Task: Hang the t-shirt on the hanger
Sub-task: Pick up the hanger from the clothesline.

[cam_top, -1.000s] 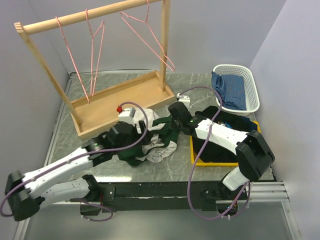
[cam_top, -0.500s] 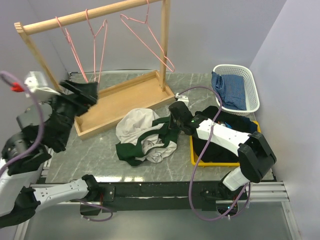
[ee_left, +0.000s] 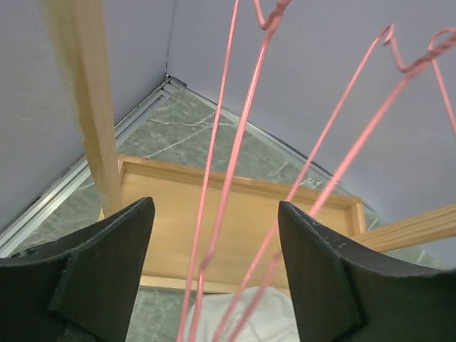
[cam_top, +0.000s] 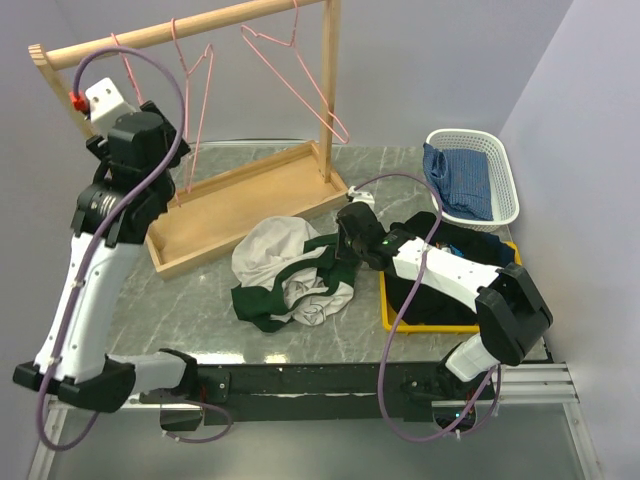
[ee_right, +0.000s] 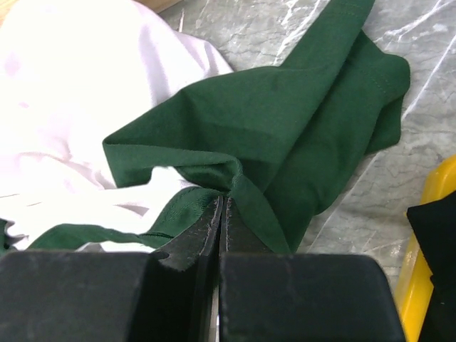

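My left gripper will next pick up the pink hanger by its near side wires, so its far arm and hook stay free for placing the t-shirt (cam_top: 290,265).
The t-shirt (cam_top: 290,265) lies crumpled on the table in front of the rack, cream-white with dark green parts; it also shows in the right wrist view (ee_right: 271,121). My right gripper (cam_top: 345,240) (ee_right: 224,198) is shut on a fold of its green fabric. My left gripper (cam_top: 160,130) (ee_left: 214,235) is raised to the left end of the rack and stands open. Thin pink wires of a hanger (ee_left: 213,142) (cam_top: 140,90) run between its fingers (ee_left: 107,263) without touching them. Two more pink hangers (cam_top: 195,90) (cam_top: 295,75) hang further right.
The wooden rack (cam_top: 240,195) has a tray base and a top bar (cam_top: 200,25), with an upright post (ee_left: 89,107) close by my left finger. A white basket (cam_top: 505,170) holds blue checked cloth. A yellow tray (cam_top: 395,315) holds dark clothes (cam_top: 450,270).
My left arm has swung up from the table beside the t-shirt to the hangers at the rack's left end. The right gripper has stayed shut on the green fabric.
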Controlling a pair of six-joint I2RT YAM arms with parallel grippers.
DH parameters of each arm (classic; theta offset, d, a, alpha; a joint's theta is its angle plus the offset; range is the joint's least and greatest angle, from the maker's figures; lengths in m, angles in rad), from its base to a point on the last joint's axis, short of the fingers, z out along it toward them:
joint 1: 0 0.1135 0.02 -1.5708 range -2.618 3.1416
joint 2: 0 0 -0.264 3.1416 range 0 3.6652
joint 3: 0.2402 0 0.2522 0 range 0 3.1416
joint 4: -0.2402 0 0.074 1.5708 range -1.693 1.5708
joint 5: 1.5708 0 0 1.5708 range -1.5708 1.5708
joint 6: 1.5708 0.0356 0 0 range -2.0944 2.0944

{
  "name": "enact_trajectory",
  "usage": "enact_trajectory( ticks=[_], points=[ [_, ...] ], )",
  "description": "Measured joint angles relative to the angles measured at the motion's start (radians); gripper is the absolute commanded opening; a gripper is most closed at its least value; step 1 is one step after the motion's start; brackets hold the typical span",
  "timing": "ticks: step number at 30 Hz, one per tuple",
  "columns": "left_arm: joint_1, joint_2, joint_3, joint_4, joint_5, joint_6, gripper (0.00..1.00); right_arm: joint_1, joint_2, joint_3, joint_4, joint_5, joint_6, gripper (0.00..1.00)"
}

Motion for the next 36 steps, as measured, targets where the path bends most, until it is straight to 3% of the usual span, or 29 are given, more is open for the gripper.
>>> enact_trajectory(
  ticks=[7,15,17,21,22,29,36],
  points=[
    [0.118,0.103,0.081,0.017,0.125,0.065,0.62,0.0,0.0,0.0,0.0,-0.012,0.0,0.0],
    [0.126,0.167,0.087,0.028,0.176,0.114,0.48,0.0,-0.01,0.0,-0.001,-0.016,-0.004,0.0],
    [0.126,0.187,0.087,0.028,0.179,0.123,0.38,0.0,-0.018,0.0,-0.001,-0.018,-0.006,0.0],
    [0.126,0.21,0.087,0.026,0.18,0.135,0.06,0.0,-0.026,0.0,-0.001,-0.022,-0.008,0.0],
    [0.126,0.214,0.087,0.025,0.183,0.14,0.03,0.0,-0.027,0.0,-0.001,-0.023,-0.008,0.0],
    [0.058,0.229,0.124,0.023,0.199,0.182,0.01,0.0,-0.035,0.0,-0.002,-0.026,-0.016,0.0],
    [-0.016,0.333,0.268,0.022,0.277,0.229,0.01,0.0,-0.053,0.0,-0.006,-0.024,-0.019,0.0]
  ],
)
